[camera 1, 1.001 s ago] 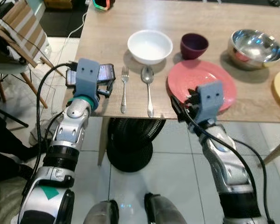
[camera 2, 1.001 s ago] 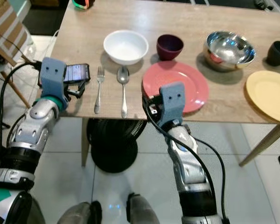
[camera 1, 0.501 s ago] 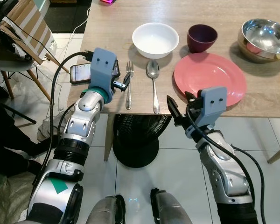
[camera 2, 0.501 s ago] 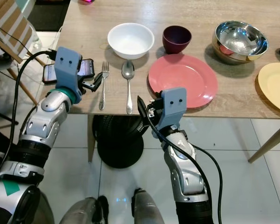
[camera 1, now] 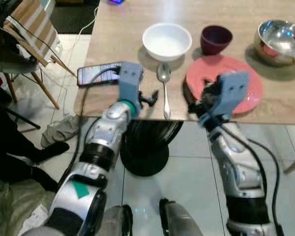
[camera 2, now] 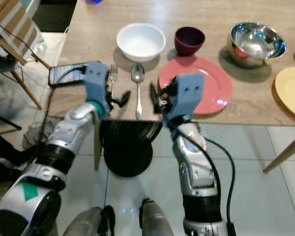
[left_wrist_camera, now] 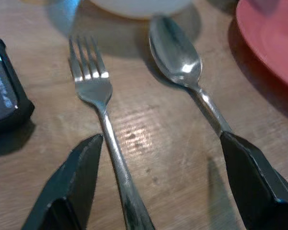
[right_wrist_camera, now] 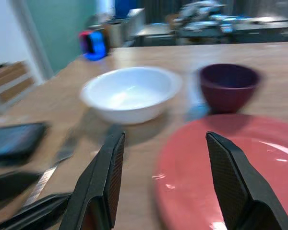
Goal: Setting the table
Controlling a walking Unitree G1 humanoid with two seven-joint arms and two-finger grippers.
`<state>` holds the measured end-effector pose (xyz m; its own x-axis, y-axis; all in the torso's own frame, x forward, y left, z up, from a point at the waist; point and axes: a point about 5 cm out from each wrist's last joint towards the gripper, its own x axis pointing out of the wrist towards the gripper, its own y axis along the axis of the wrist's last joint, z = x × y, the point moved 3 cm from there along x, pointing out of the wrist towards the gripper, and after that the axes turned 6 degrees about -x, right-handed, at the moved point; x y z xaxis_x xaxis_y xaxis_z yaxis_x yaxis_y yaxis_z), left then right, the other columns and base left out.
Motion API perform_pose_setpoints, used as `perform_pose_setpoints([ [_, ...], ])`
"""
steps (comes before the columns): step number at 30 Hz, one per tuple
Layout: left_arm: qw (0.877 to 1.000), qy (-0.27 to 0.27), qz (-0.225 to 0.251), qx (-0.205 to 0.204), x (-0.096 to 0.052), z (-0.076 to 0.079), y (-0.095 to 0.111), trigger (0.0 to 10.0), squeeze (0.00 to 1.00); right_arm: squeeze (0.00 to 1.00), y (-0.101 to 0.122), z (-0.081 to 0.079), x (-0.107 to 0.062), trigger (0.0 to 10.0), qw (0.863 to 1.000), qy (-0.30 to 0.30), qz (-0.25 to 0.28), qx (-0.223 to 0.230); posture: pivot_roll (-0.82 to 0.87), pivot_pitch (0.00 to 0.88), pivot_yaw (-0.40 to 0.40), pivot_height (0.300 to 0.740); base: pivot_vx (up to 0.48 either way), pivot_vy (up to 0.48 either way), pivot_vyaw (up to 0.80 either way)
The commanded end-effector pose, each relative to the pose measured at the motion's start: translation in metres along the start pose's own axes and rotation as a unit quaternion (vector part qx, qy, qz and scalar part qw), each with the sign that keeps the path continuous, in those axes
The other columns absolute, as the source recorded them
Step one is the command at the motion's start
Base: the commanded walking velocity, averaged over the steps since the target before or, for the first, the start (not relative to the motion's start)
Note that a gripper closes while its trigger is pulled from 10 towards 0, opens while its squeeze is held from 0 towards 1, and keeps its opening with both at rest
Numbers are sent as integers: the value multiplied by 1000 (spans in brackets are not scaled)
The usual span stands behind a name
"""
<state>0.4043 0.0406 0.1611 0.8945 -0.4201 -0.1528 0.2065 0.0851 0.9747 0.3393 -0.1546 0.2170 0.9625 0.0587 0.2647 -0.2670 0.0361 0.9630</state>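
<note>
The fork's pointed tines lie on the tabletop, so my left gripper needs to grab the fork by its slim handle (left_wrist_camera: 119,167) next.
On the wooden table (camera 1: 113,29) a fork (left_wrist_camera: 100,108) and a spoon (left_wrist_camera: 181,56) lie side by side below a white bowl (camera 1: 166,40). A pink plate (camera 1: 236,84) lies to their right, with a purple bowl (camera 1: 216,38) behind it. My left gripper (left_wrist_camera: 163,191) is open at the table's near edge, and its fingers (left_wrist_camera: 72,187) straddle the fork's handle. My right gripper (right_wrist_camera: 168,191) is open and empty, level with the near left rim of the pink plate (right_wrist_camera: 216,158). Its fingers (right_wrist_camera: 101,187) point toward the white bowl (right_wrist_camera: 129,93).
A phone (camera 1: 96,73) lies left of the fork. A steel bowl (camera 1: 281,40) and a yellow plate (camera 2: 292,91) sit at the right. A black round base (camera 1: 142,145) stands under the table edge. A chair with striped cloth (camera 1: 29,24) is at the left.
My left gripper has moved right from beside the phone to over the fork handle. My right gripper has risen slightly at the plate's rim.
</note>
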Motion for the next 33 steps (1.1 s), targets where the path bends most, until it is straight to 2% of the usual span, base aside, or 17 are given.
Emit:
perform_pose_setpoints([
  [1, 999, 15, -32, -7, 0, -7, -14, 10000, 0, 0, -5, 11, -1, 10000, 1000, -25, -8, 3, -114, 158, 123, 740, 0, 0, 0],
  [4, 998, 26, -54, -5, 0, -10, -20, 10000, 0, 0, -1, 20, 0, 10000, 999, -41, -2, 8, -115, 158, 128, 740, 0, 0, 0],
  [11, 992, 55, -109, -18, 1, -14, -33, 9804, 0, 0, -3, 22, -1, 10000, 999, -45, -4, 13, -107, 151, 139, 740, 0, 0, 0],
  [12, 992, 56, -115, -18, 2, -14, -35, 8510, 0, 0, -3, 21, -1, 10000, 999, -46, -5, 14, -107, 151, 139, 740, 0, 0, 0],
  [13, 992, 56, -115, -18, 2, -14, -35, 8510, 0, 0, -3, 21, -1, 10000, 999, -46, -5, 14, -107, 151, 139, 740, 0, 0, 0],
  [14, 991, 59, -122, -22, 2, -14, -38, 6196, 0, 0, -4, 20, -1, 10000, 999, -46, -6, 14, -108, 148, 141, 740, 0, 0, 0],
  [15, 990, 60, -127, -24, 2, -15, -40, 6196, 0, 0, -5, 20, -1, 10000, 999, -46, -6, 15, -108, 148, 141, 740, 0, 0, 0],
  [16, 989, 62, -130, -25, 2, -15, -41, 3922, 0, 0, -5, 20, -1, 10000, 999, -46, -6, 15, -108, 148, 141, 740, 0, 0, 0],
  [17, 987, 67, -141, -28, 2, -15, -44, 3922, 0, 0, -5, 19, 0, 10000, 999, -45, -7, 16, -106, 145, 144, 740, 0, 0, 0],
  [18, 985, 70, -152, -31, 1, -16, -47, 2902, 0, 0, -5, 18, 0, 10000, 999, -44, -7, 18, -105, 144, 148, 740, 0, 0, 0],
  [21, 984, 72, -159, -33, 1, -16, -49, 2902, 0, 0, -5, 18, 0, 10000, 999, -44, -7, 18, -105, 144, 148, 740, 0, 0, 0],
  [22, 981, 82, -174, -27, 0, -18, -54, 3451, 0, 0, -5, 17, -1, 10000, 999, -43, -8, 19, -100, 146, 154, 740, 0, 0, 0],
  [25, 979, 90, -183, -21, -1, -19, -56, 3529, 0, 0, -5, 17, -1, 10000, 999, -42, -8, 20, -97, 148, 157, 740, 0, 0, 0],
  [26, 977, 95, -191, -14, -1, -20, -59, 3176, 0, 0, -6, 17, -2, 10000, 999, -42, -9, 20, -97, 148, 157, 740, 0, 0, 0],
  [29, 975, 100, -198, -10, -2, -22, -61, 3176, 0, 0, -6, 17, -2, 10000, 999, -42, -10, 21, -93, 155, 161, 740, 0, 0, 0],
  [30, 973, 103, -205, -10, -3, -23, -64, 2118, 0, 0, -7, 17, -2, 10000, 999, -43, -11, 22, -91, 158, 162, 740, 0, 0, 0],
  [33, 972, 105, -210, -11, -4, -24, -65, 2118, 0, 0, -7, 17, -3, 10000, 999, -44, -12, 23, -91, 167, 162, 740, 0, 0, 0],
])
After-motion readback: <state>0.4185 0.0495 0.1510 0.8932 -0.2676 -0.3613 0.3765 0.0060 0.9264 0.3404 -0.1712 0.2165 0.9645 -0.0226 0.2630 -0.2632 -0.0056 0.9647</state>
